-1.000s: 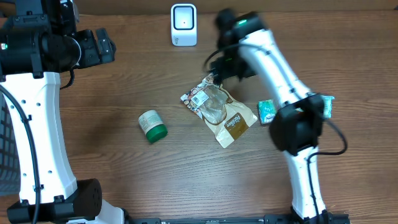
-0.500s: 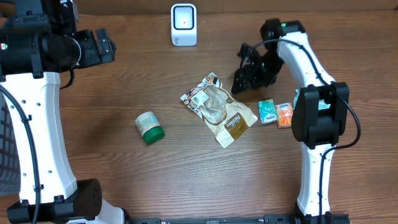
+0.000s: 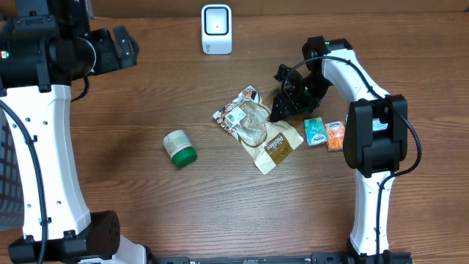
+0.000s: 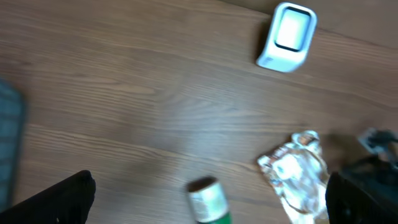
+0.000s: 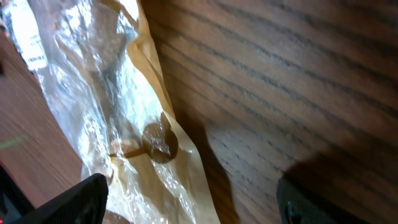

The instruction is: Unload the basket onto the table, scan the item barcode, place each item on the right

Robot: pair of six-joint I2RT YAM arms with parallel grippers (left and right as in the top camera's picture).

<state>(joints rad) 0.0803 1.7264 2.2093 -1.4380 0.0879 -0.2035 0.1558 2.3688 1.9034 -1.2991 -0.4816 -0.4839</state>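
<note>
Next, my left gripper will grab the bag's clear part beside the white barcode label, leaving the label uncovered to scan.
A crinkly clear-and-tan snack bag with a white barcode label lies flat mid-table. The white scanner stands at the far edge. My right gripper hovers low over the bag's right edge. In the right wrist view the gripper is open, and the bag lies under its left finger and reaches partway into the gap, with wood under the right finger. My left gripper hangs high at the far left, open and empty. In the left wrist view the scanner and the bag show.
A white bottle with a green cap lies on its side left of the bag, also seen as the bottle from the left wrist. Two small packs, one green and one orange, lie right of the bag beside the right arm.
The right arm swung away from above the bag's top corner, out to the right, then came down at the bag's right edge. The left arm stayed put.
</note>
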